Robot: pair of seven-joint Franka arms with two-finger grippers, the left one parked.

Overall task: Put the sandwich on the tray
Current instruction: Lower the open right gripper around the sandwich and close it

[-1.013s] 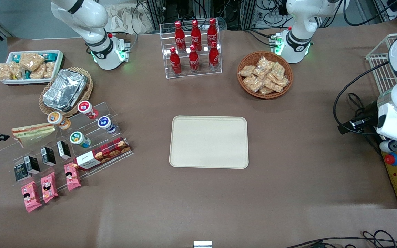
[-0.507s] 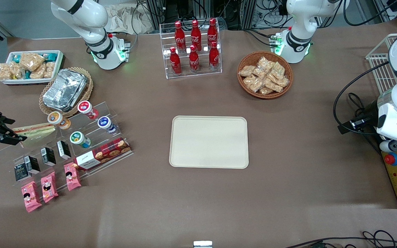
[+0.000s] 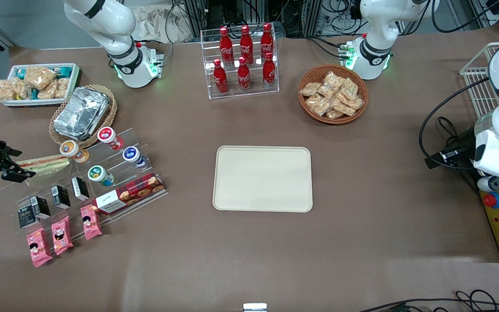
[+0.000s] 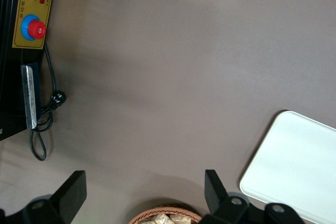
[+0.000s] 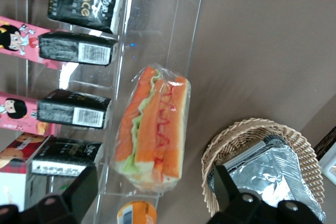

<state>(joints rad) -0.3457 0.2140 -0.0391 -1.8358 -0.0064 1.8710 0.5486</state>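
The gripper should next pick up the sandwich by its bread slices around the filling [image 3: 46, 164], so that it can set the sandwich onto the cream tray [image 3: 262, 178].
The sandwich [image 3: 46, 164], a clear-wrapped wedge with orange, red and green layers, lies on the top step of a clear acrylic rack [image 3: 115, 173] toward the working arm's end of the table. In the right wrist view the sandwich [image 5: 155, 124] lies just ahead of my gripper [image 5: 155, 195]. The gripper is open, with one black finger [image 5: 79, 190] on each side and nothing touching the wrap. In the front view my gripper [image 3: 17, 164] is level with the sandwich's narrow end. The cream tray [image 3: 262, 178] lies bare at the table's middle.
The rack also holds yoghurt cups [image 3: 102, 175], small black boxes [image 3: 61, 196] and a cookie box [image 3: 128, 193], with pink packets [image 3: 61, 234] in front. A foil container in a wicker basket [image 3: 82, 113] stands close by. A snack bin [image 3: 37, 82], cola bottles [image 3: 243, 60] and a snack basket [image 3: 332, 93] stand farther off.
My gripper has come in from the table's edge toward the sandwich, most of it in the first half second. Its open fingers are now above one end of the sandwich. The sandwich has not moved.
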